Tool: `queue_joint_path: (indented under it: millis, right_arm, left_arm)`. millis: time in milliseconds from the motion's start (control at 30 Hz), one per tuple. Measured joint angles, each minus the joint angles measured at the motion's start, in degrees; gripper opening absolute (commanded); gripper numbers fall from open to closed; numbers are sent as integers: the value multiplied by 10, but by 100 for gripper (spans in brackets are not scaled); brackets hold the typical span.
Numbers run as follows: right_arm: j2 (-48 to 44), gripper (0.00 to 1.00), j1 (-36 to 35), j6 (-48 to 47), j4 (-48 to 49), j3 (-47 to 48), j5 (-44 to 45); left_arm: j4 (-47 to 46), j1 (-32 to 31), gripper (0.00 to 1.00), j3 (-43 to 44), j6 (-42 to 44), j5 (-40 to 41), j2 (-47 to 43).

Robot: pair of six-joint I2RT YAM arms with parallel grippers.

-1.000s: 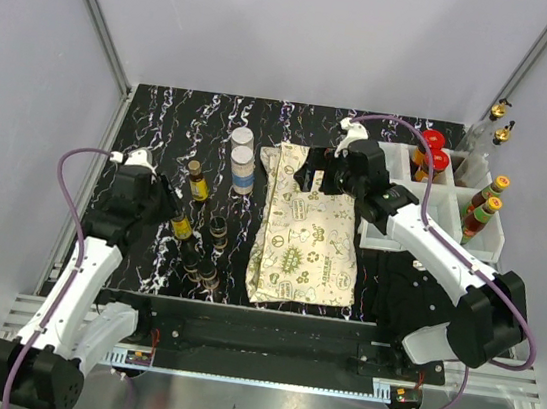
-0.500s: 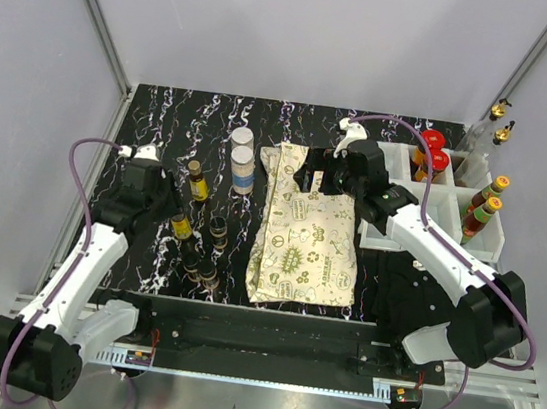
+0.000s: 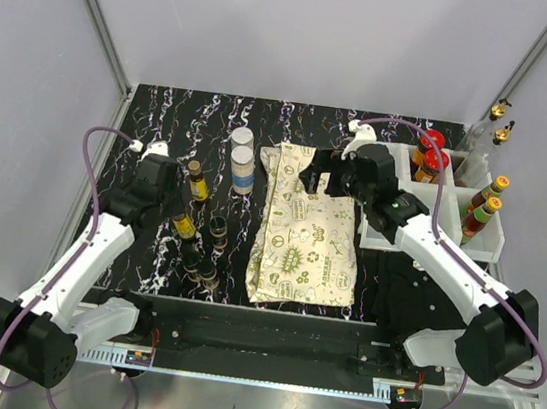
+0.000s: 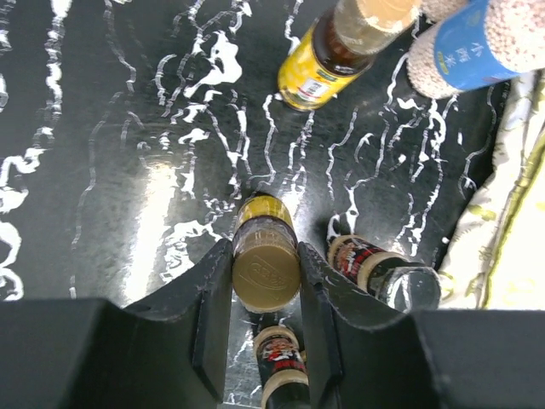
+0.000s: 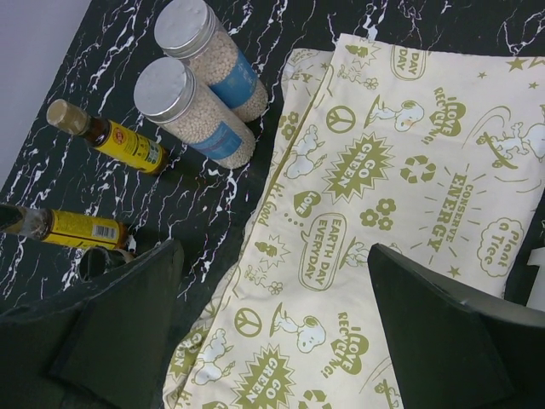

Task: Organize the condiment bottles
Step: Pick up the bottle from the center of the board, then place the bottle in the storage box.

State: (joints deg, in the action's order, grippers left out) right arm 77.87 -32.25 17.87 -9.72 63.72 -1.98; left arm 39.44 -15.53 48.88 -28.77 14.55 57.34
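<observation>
The dark bottle would come up off the table with my left gripper if I lifted it now. The gripper's fingers sit flush against both sides of the bottle's gold cap.
My left gripper (image 3: 178, 216) (image 4: 266, 281) is shut on a gold-capped dark bottle with a yellow label (image 4: 266, 271) (image 3: 182, 225), which stands upright on the black marble table. Small dark jars (image 4: 368, 261) (image 3: 217, 232) stand just right of it and below it (image 4: 281, 362). Another yellow-labelled bottle (image 3: 197, 181) (image 4: 328, 60) stands farther back. Two clear jars of white grains (image 3: 241, 165) (image 5: 192, 106) stand beside the cloth. My right gripper (image 3: 329, 178) (image 5: 272, 332) hangs open above the cream patterned cloth (image 3: 306, 229) (image 5: 383, 187), holding nothing.
White compartment bins (image 3: 386, 238) stand at the right, holding red-capped bottles (image 3: 430, 147) and yellow-capped bottles (image 3: 485, 210). Gold-spouted clear bottles (image 3: 499, 125) stand at the back right. More small dark jars (image 3: 200, 271) cluster near the table's front edge.
My left gripper has slid in towards the gold-capped bottle and closed on it. The right arm has shifted slightly to the right, still open over the cloth.
</observation>
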Motion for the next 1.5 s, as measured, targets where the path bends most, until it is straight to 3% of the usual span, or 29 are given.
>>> queue_joint_path:
  millis: [300, 533, 733, 1033, 1500]
  right_arm:
    - [-34, 100, 0, -1, 0, -23, 33]
    - [-65, 100, 0, -2, -17, -26, 99]
    - [-84, 100, 2, -13, -61, 17, 180]
    - [-159, 100, 40, -14, -79, 58, 294]
    - [-321, 100, 49, -16, -104, 72, 420]
  left_arm:
    - [33, -12, 0, 48, 8, 63, -8]
    - [55, -35, 0, 162, 39, 75, -8]
    - [78, -92, 0, 268, 65, 73, 19]
    - [53, -202, 0, 431, 111, 51, 204]
    - [-66, -243, 0, 680, 164, -74, 538]
